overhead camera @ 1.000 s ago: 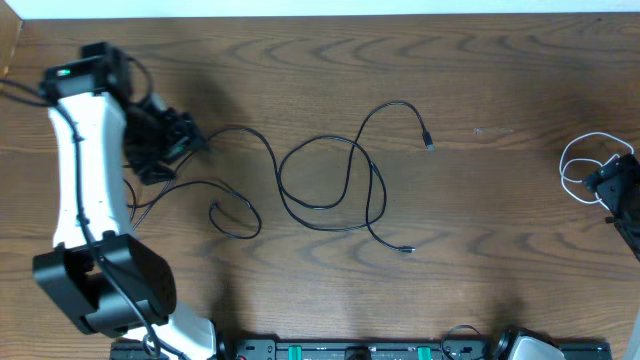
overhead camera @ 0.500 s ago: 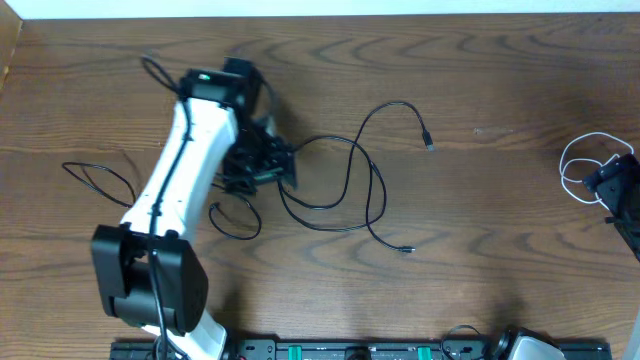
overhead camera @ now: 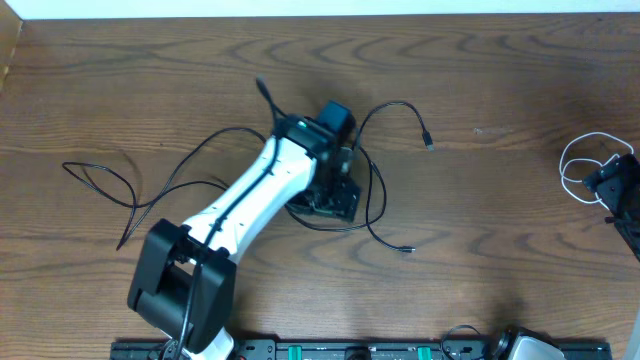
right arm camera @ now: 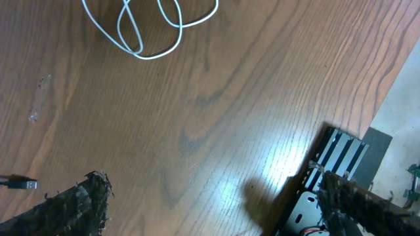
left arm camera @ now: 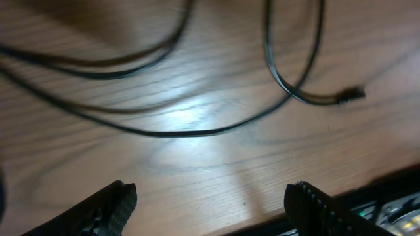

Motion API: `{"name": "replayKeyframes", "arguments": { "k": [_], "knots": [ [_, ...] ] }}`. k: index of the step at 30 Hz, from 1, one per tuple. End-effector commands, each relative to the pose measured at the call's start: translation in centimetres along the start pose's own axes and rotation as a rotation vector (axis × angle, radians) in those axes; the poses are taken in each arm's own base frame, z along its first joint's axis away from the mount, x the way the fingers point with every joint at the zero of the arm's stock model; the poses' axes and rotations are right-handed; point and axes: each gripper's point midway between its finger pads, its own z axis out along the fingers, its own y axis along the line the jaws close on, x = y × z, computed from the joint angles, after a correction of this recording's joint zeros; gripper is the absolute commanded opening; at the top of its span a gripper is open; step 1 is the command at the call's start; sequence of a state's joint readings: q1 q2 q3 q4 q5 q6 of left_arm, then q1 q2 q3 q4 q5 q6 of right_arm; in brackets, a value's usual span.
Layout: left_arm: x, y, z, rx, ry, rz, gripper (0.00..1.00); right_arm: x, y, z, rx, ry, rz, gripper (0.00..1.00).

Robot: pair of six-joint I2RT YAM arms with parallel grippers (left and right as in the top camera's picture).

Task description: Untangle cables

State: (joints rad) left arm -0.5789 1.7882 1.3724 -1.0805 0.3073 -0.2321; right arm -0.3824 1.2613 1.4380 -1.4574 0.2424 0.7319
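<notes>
My left gripper grabs one piece of black cable at the middle loops next, so the cables' plug ends stay free to untangle.
Black cables (overhead camera: 375, 205) lie looped at the table's middle, with plug ends at the upper right (overhead camera: 428, 143) and lower right (overhead camera: 405, 249). The black cable (overhead camera: 100, 175) runs on into more loops at the left. My left gripper (overhead camera: 335, 200) hovers over the middle loops. In the left wrist view it (left arm camera: 210, 210) is open and empty, with black cable strands (left arm camera: 197, 131) and a plug (left arm camera: 351, 94) beyond the fingers. A white cable (overhead camera: 580, 165) lies coiled at the right, next to my right gripper (overhead camera: 612, 182). In the right wrist view it (right arm camera: 216, 203) is open and empty, and the white cable (right arm camera: 151, 29) is ahead.
The table's front edge carries a black rail with green fittings (overhead camera: 350, 350). The right table edge and a metal bracket (right arm camera: 335, 164) show in the right wrist view. A wall runs along the back edge (overhead camera: 320, 8).
My left arm has swung from the far left to the table's middle. A black cable now lies in full view at the left, joined to the middle loops. The right arm has not moved.
</notes>
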Motion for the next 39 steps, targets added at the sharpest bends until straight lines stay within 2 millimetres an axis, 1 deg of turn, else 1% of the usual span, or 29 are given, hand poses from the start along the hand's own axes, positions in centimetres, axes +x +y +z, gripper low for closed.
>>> {"name": "replayKeyframes", "arguments": {
  "k": [1, 4, 7, 10, 13, 16, 19, 21, 25, 28, 32, 36, 39],
  "knots": [
    [0.5, -1.4, 1.1, -0.026, 0.001, 0.172, 0.78, -0.1, -0.2, 0.1, 0.01, -0.004, 0.019, 0.99],
    [0.7, -3.0, 1.8, -0.022, -0.016, 0.286, 0.78, -0.1, -0.2, 0.1, 0.01, -0.004, 0.019, 0.99],
    [0.4, -4.4, 2.4, -0.024, -0.05, 0.357, 0.78, -0.1, -0.2, 0.1, 0.01, -0.004, 0.019, 0.99],
    [0.5, -5.2, 2.8, -0.021, -0.059, 0.405, 0.78, -0.1, -0.2, 0.1, 0.01, -0.004, 0.019, 0.99],
    [0.7, -5.6, 3.0, -0.021, -0.062, 0.472, 0.78, -0.1, -0.2, 0.1, 0.01, -0.004, 0.019, 0.99],
    [0.5, -5.6, 3.4, -0.02, -0.073, 0.511, 0.78, -0.1, -0.2, 0.1, 0.01, -0.004, 0.019, 0.99],
    [-0.2, -4.7, 4.1, -0.066, -0.102, 0.514, 0.78, -0.1, -0.2, 0.1, 0.01, -0.004, 0.019, 0.99],
    [-0.3, -4.5, 4.5, -0.071, -0.111, 0.514, 0.78, -0.1, -0.2, 0.1, 0.01, -0.004, 0.019, 0.99],
    [-0.5, -4.6, 4.6, -0.069, -0.12, 0.517, 0.78, -0.1, -0.2, 0.1, 0.01, -0.004, 0.019, 0.99],
    [-0.8, -4.2, 4.6, -0.094, -0.129, 0.516, 0.77, -0.1, -0.2, 0.1, 0.01, -0.004, 0.019, 0.99],
    [-0.6, -4.3, 5.0, -0.081, -0.127, 0.517, 0.76, -0.1, -0.2, 0.1, 0.01, -0.004, 0.019, 0.99],
    [-0.1, -3.7, 6.1, -0.081, -0.117, 0.514, 0.76, -0.1, -0.2, 0.1, 0.01, -0.004, 0.019, 0.99],
    [0.2, -3.5, 6.4, -0.083, -0.106, 0.501, 0.76, -0.1, -0.2, 0.1, 0.01, -0.004, 0.019, 0.99]
  ]
}}
